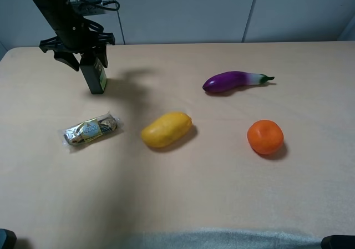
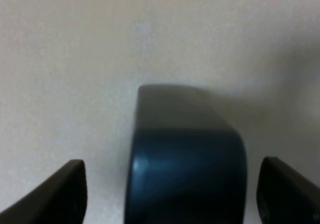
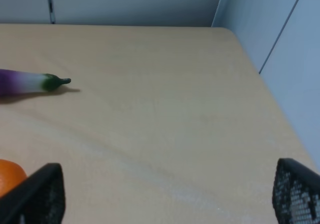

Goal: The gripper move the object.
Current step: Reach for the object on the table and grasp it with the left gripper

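Observation:
I should close my left gripper now, because my fingers are on both sides of the dark box's top in the left wrist view.
The object, a small dark green-black box (image 1: 96, 76) with a green-yellow label, stands upright on the table at the far left. My left gripper (image 1: 87, 57) hangs right over it, open, with one claw finger on each side of the box's top. In the left wrist view the dark box (image 2: 185, 164) sits between the two fingertips (image 2: 57, 194), with a clear gap on both sides. My right gripper (image 3: 167, 194) is open over bare table, nothing between its fingers.
A foil-wrapped chocolate pack (image 1: 90, 129) lies in front of the box. A yellow mango (image 1: 166, 130) is at the centre, a purple eggplant (image 1: 233, 81) behind it to the right, and an orange (image 1: 265, 136) further right. The table's right edge (image 3: 260, 74) runs beside a grey wall.

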Motion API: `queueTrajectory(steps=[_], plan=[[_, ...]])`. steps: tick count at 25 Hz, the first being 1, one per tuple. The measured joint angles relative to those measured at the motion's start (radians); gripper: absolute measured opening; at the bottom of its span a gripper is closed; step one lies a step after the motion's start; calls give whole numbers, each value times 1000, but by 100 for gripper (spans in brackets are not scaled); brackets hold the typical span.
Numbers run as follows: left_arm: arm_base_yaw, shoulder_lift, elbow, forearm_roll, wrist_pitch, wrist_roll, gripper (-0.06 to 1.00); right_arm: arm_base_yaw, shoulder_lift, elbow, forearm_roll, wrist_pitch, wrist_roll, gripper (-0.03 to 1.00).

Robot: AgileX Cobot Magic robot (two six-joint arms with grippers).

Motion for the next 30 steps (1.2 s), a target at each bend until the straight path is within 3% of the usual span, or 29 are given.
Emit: queueTrajectory(steps=[10,30], plan=[[0,0,0,-1,-1,0,75,0,0,0,0,0,0,63],[-3,0,0,-1,-14,-1,51,0,0,0,0,0,0,63]])
